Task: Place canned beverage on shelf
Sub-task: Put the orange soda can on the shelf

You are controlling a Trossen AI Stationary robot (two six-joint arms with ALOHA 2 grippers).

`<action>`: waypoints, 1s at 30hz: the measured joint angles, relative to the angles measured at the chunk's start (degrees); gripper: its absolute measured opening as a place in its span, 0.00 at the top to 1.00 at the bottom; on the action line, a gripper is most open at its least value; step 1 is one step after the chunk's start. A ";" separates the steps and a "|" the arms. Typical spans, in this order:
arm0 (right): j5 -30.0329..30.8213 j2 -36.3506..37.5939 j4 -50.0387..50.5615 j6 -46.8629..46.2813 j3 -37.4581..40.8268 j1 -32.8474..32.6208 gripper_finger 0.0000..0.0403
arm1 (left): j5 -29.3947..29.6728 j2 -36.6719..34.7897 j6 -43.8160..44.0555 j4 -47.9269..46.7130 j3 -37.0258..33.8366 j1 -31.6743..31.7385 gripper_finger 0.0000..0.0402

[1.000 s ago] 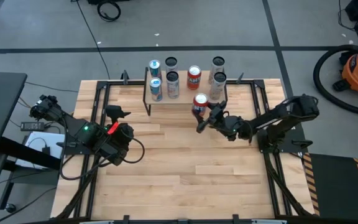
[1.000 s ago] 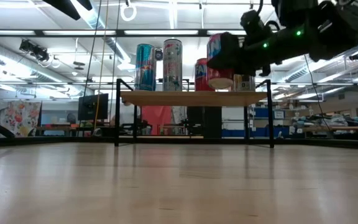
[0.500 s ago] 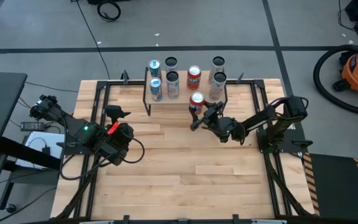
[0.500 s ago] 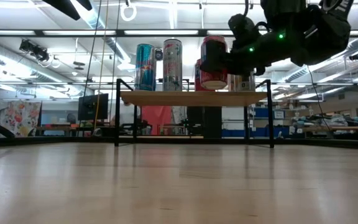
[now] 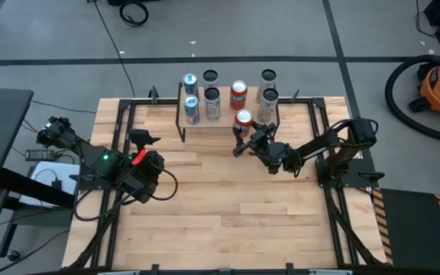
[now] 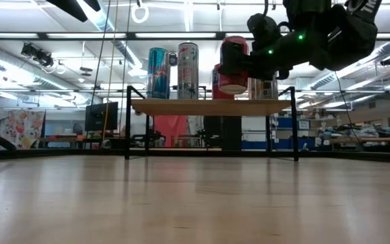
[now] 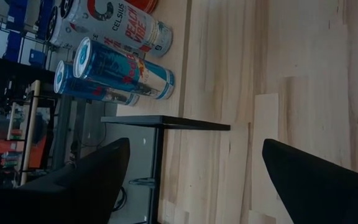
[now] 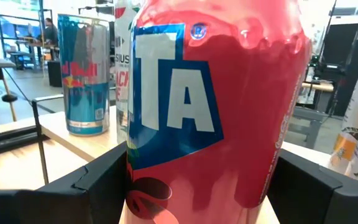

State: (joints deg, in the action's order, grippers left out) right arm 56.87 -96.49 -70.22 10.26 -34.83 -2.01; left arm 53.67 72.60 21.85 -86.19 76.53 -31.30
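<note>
My right gripper holds the red can, which juts out at the shelf's near edge. It needs to move the can into the near row's gap before it lets go.
A red can with a blue-and-white label is held in my right gripper at the near edge of the shelf, a light-wood board on black legs. In the low view the can stands upright with its base just above the board. Several cans stand upright on the shelf, among them a blue one and a red one. My left gripper is open and empty over the table's left part, well away from the shelf. My right gripper pinches the red can's round side wall between its two fingers, one on each side. The fingers come about level, slanting from the table's near right. The can is upright and lifted clear of the table.
The shelf's near row has a free place between the white can and the pale can, right behind the held can. Black frame rails run along the table's edges. The wooden tabletop stretches toward the near edge.
My right gripper has carried the red can toward the table's far edge and a little to the left, up to the shelf's near edge, raising it slightly. The can has stayed upright in the shut fingers.
</note>
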 joint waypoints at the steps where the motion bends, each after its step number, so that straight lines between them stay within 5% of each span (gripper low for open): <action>1: -0.55 0.00 -0.19 0.00 0.00 0.25 0.21 | 0.00 0.00 0.00 0.01 0.00 0.01 0.06; 30: -7.39 0.13 10.72 -11.17 -3.52 8.58 0.20 | 0.00 0.00 -0.15 0.02 0.00 0.01 0.06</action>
State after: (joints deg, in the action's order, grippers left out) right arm 49.47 -96.36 -59.50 -0.91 -38.35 6.57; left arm 53.67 72.60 21.69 -86.17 76.53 -31.29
